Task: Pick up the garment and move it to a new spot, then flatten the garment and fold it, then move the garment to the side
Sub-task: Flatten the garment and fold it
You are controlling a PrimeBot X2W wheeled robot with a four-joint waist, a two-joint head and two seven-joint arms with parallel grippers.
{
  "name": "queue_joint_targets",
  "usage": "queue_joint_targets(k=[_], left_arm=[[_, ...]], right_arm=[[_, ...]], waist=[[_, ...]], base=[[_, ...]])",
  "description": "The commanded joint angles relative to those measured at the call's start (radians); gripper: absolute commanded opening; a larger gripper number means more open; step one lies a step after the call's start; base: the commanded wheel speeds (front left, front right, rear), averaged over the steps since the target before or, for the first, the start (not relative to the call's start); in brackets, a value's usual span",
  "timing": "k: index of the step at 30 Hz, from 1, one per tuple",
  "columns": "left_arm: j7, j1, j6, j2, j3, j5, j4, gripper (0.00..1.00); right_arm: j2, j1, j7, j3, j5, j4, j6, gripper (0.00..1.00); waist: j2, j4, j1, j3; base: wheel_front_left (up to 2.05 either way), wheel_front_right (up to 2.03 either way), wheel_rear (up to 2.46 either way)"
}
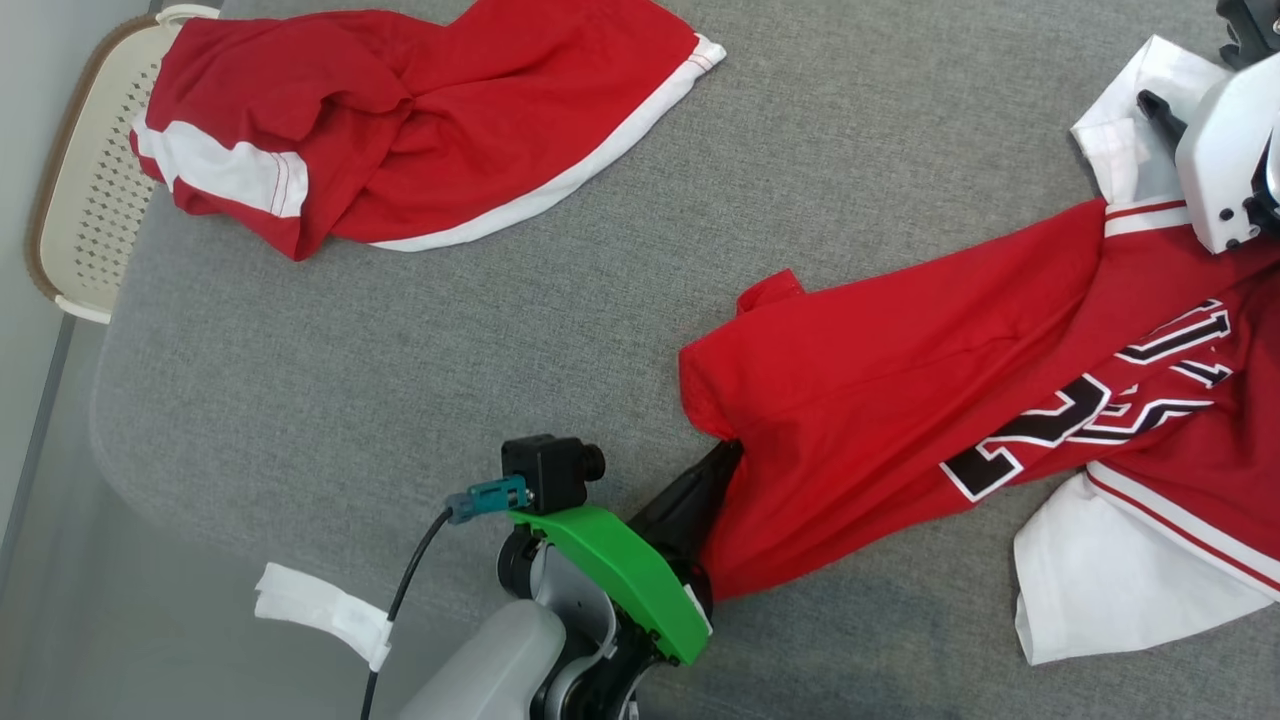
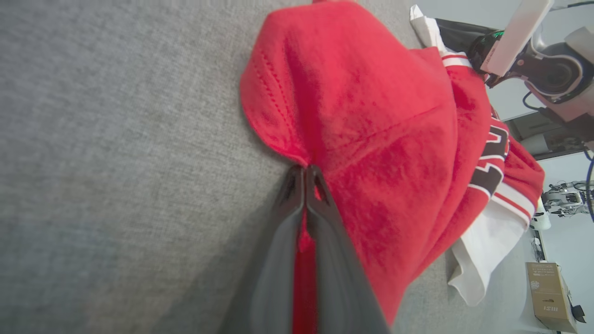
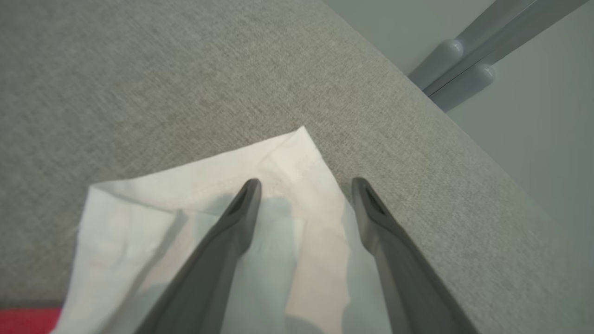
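The jersey's body still lies in folds, and the sleeve's loose edge fits my gripper. My right gripper will next grab the jersey by its white sleeve corner.
The garment is a red jersey with black-and-white numbers and white sleeves, lying rumpled on the grey cloth surface at the right. My left gripper is shut on a fold of its red edge at the jersey's near-left corner. The left wrist view shows the fingers pressed together, with red cloth pinched between them and bunched beyond the tips. My right gripper is open, its two fingers straddling the corner of a white sleeve near the surface's edge. In the head view it is at the jersey's far end.
A second red garment with white trim lies crumpled at the far left. Beside it a cream perforated basket is at the surface's left edge. Bare grey cloth stretches between the two garments. The surface's edge is close to my right gripper.
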Motion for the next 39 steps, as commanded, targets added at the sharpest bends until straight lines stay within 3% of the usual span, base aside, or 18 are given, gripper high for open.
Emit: queue_joint_targets(k=[1,2,3,4,5,13,20,32,39], left_arm=[[-0.006,-0.028,0.003,0.001,0.0,-0.002,-0.006,0.0],[-0.007,-0.028,0.004,0.001,-0.002,-0.002,-0.009,0.0],[-0.009,-0.03,0.003,0.001,-0.004,-0.003,-0.011,0.0],[-0.01,-0.032,0.003,0.001,-0.005,-0.005,-0.012,0.0],[-0.01,-0.034,0.004,0.001,-0.006,-0.006,-0.014,0.0],[-0.013,-0.059,0.016,0.047,0.045,-0.02,-0.032,0.0],[0.032,-0.053,0.033,0.172,0.125,-0.06,-0.167,0.0],[0.123,0.011,0.171,0.436,0.346,-0.131,-0.607,0.0],[0.241,-0.104,0.246,0.566,0.47,-0.176,-0.75,0.0]], right_arm=[[-0.004,0.021,0.019,0.007,0.017,0.013,0.0,1.0],[-0.009,0.025,0.024,0.007,0.022,0.022,0.0,0.79],[-0.013,0.029,0.027,0.007,0.025,0.032,0.0,0.4],[-0.017,0.032,0.022,0.004,0.026,0.039,-0.001,0.09],[-0.02,0.032,0.015,-0.004,0.031,0.048,-0.001,0.0],[0.019,-0.026,-0.098,-0.076,0.054,0.029,-0.001,0.0],[0.018,-0.046,-0.244,-0.149,0.113,-0.065,-0.001,0.0],[-0.127,0.083,-0.361,-0.292,0.237,-0.364,-0.001,0.0],[-0.172,0.047,-0.299,-0.434,0.249,-0.493,-0.001,0.0]], waist=[[0.0,0.013,-0.0001,0.017],[0.0,0.016,-0.0001,0.017],[0.0,0.018,-0.0001,0.017],[0.0,0.02,-0.0001,0.017],[0.0,0.022,-0.0001,0.017],[0.0,-0.017,-0.0001,-0.011],[0.0,-0.092,-0.0001,-0.096],[0.0,-0.241,-0.0001,-0.252],[0.0,-0.315,-0.0001,-0.246]], base=[[0.0,0.0,0.0],[0.0,0.0,0.0],[0.0,0.0,0.0],[0.0,0.0,0.0],[0.0,0.0,0.0],[0.0,0.0,0.0],[0.0,0.0,0.0],[0.0,0.0,0.0],[0.0,0.0,0.0]])
